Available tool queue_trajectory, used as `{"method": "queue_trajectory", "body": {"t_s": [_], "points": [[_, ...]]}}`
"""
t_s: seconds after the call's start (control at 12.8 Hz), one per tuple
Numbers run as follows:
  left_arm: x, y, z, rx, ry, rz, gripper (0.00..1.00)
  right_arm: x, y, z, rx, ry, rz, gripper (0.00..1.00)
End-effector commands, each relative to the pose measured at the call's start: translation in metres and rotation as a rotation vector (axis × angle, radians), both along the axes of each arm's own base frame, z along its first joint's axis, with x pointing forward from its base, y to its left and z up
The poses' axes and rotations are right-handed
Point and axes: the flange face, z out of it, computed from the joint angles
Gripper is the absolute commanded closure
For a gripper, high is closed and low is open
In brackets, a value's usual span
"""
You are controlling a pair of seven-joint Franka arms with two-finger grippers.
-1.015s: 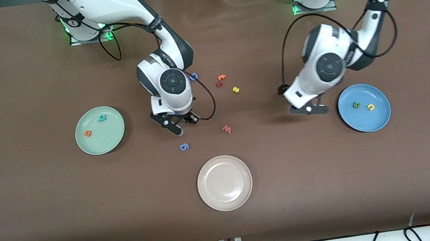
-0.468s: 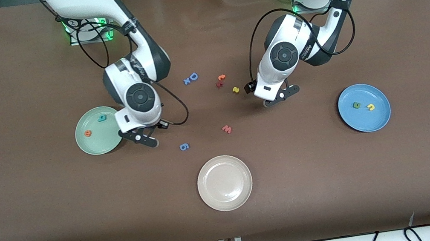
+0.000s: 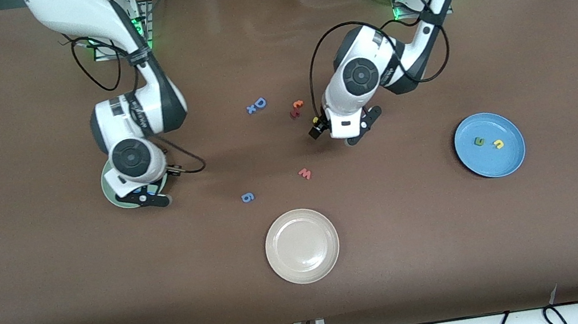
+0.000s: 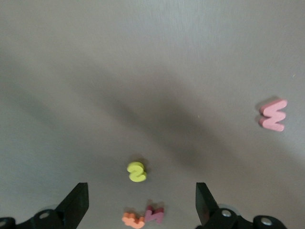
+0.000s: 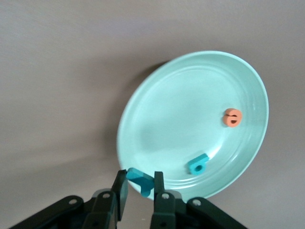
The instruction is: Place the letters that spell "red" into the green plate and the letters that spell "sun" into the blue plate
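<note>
The teal "r" is above the green plate's rim (image 3: pixel 107 192) (image 5: pixel 120 157), so the robot's right hand should lower it into the plate first and only then let go.
My right gripper (image 5: pixel 140 179) is shut on a teal "r" (image 5: pixel 144 184) and hangs over the rim of the green plate (image 5: pixel 167 114). In that plate lie an orange "e" (image 5: pixel 232 117) and a teal "d" (image 5: pixel 198 164). In the front view the right wrist hides most of the green plate (image 3: pixel 107 192). My left gripper (image 4: pixel 141 188) is open over the yellow "s" (image 4: pixel 137 171), which lies on the table between its fingers. The blue plate (image 3: pixel 489 165) holds a dark green "u" (image 3: pixel 478 142) and a yellow "n" (image 3: pixel 498 144).
Orange and dark red "t" shapes (image 4: pixel 143 217) lie just beside the yellow "s". A salmon "w" (image 3: pixel 305 173) and a blue "g" (image 3: pixel 247 197) lie nearer the front camera. A blue "D" (image 3: pixel 259 103) lies mid-table. A beige-white plate (image 3: pixel 302 245) sits near the front edge.
The right gripper carried the teal "r" from mid-table to over the green plate. The left gripper, open, swung from beside the blue plate to over the yellow "s".
</note>
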Motion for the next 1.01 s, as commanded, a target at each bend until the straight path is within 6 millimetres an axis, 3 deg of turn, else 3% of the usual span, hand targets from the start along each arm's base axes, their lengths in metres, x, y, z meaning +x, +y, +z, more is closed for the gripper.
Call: {"method": "queue_trajectory", "body": {"t_s": [0.0,0.08,0.23,0.62,0.7,0.78,0.86,0.94], "points": [[0.0,-0.011,-0.015,-0.002,0.004,0.028,0.06,-0.008,-0.034,0.0,0.075,0.035,0.041,0.9],[-0.001,-0.009,-0.019,0.005,0.008,0.028,0.14,-0.005,-0.049,-0.003,0.087,0.046,0.06,0.9],[-0.001,-0.002,-0.03,0.05,-0.007,-0.013,0.17,-0.001,-0.063,-0.016,0.096,0.062,0.07,0.89],[-0.017,-0.016,-0.047,0.153,-0.039,0.006,0.17,0.005,-0.065,-0.046,0.147,0.041,0.08,0.88],[-0.021,-0.019,-0.049,0.161,-0.04,0.008,0.17,0.004,-0.064,-0.048,0.146,0.044,0.08,0.83],[-0.021,-0.02,-0.05,0.161,-0.04,0.008,0.17,0.003,-0.065,-0.049,0.146,0.048,0.082,0.63],[-0.021,-0.02,-0.05,0.161,-0.04,0.008,0.17,0.003,-0.066,-0.049,0.148,0.05,0.087,0.3],[-0.021,-0.021,-0.05,0.161,-0.038,0.015,0.17,0.004,-0.065,-0.047,0.15,0.048,0.091,0.13]]}}
